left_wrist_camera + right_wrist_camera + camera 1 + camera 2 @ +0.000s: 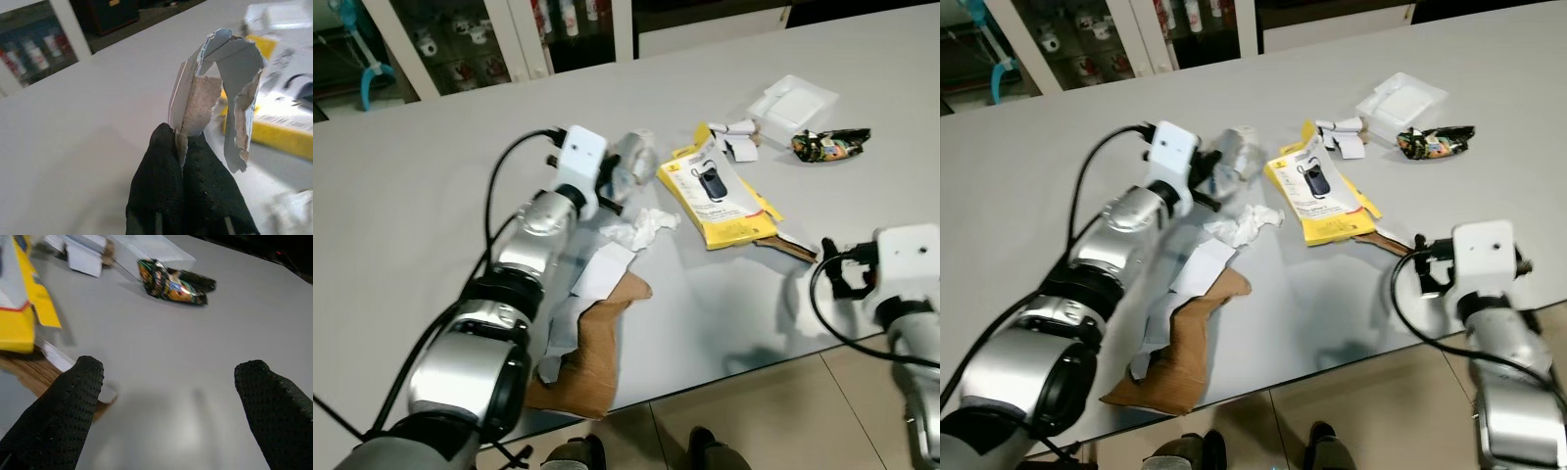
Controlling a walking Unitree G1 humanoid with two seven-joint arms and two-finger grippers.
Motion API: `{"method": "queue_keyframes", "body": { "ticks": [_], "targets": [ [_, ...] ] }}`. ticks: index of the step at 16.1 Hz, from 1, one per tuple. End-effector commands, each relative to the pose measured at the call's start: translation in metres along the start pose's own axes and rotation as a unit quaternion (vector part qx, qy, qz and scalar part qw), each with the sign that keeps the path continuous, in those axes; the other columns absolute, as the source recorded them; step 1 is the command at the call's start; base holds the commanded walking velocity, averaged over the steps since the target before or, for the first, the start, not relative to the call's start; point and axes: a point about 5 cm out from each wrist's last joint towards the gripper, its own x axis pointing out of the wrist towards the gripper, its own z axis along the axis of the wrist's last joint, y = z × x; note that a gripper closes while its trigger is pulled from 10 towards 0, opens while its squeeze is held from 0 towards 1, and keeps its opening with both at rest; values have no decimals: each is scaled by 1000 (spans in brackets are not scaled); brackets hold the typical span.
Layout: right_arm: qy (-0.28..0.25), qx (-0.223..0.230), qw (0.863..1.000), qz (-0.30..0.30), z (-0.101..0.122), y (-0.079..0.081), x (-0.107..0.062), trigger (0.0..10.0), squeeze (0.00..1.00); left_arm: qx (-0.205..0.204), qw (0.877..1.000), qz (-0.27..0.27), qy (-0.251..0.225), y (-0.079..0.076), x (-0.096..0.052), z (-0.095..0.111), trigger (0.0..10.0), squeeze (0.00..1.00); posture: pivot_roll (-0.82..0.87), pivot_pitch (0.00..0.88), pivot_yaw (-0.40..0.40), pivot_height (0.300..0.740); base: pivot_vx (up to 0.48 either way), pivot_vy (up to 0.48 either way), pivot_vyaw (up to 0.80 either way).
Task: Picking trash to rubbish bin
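Observation:
Next, my right gripper reaches the thin white piece of paper and picks up its loose end, as the yellow package lies over the paper's other end.
My left gripper [615,186] is shut on a torn piece of grey-white cardboard [230,63], held just above the grey table [421,196], left of a yellow package [715,196]. Crumpled white paper [646,227], white paper strips [592,279] and a brown cardboard sheet [592,352] lie under and beside that arm. My right gripper [171,372] is open over the table's front right edge, with nothing between its fingers. A dark snack wrapper [173,281] lies beyond it, and a brown torn scrap [793,247] lies close to it.
A white plastic tray [791,103] and small white paper bits [736,137] sit at the back right. Glass-door cabinets [460,39] stand behind the table. Tiled floor [773,411] lies below the front edge.

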Motion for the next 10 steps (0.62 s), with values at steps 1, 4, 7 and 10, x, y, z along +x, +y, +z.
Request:
{"method": "queue_keyframes", "body": {
  "ticks": [1, 4, 7, 10],
  "targets": [
    [0, 9, 1000, 20, -2, -2, 2, 10000, 0, 2, 1000, -1, 9, 6, -4, -3, 10000, 0, 126, 190, 86, 740, 0, 0, 0],
    [-12, 19, 995, 92, 2, -2, 10, 10000, 0, 15, 1000, 7, 12, 18, -10, -2, 10000, 0, 186, 217, 88, 740, 0, 0, 0],
    [-8, 35, 993, 113, 0, -8, 17, 10000, 0, 21, 1000, 5, 17, 21, -13, -4, 10000, 0, 205, 232, 91, 740, 0, 0, 0],
    [24, 48, 987, 151, -17, -16, 24, 10000, 0, 23, 1000, 3, 21, 28, -17, -2, 10000, 0, 223, 246, 92, 740, 0, 0, 0]
  ]
}}
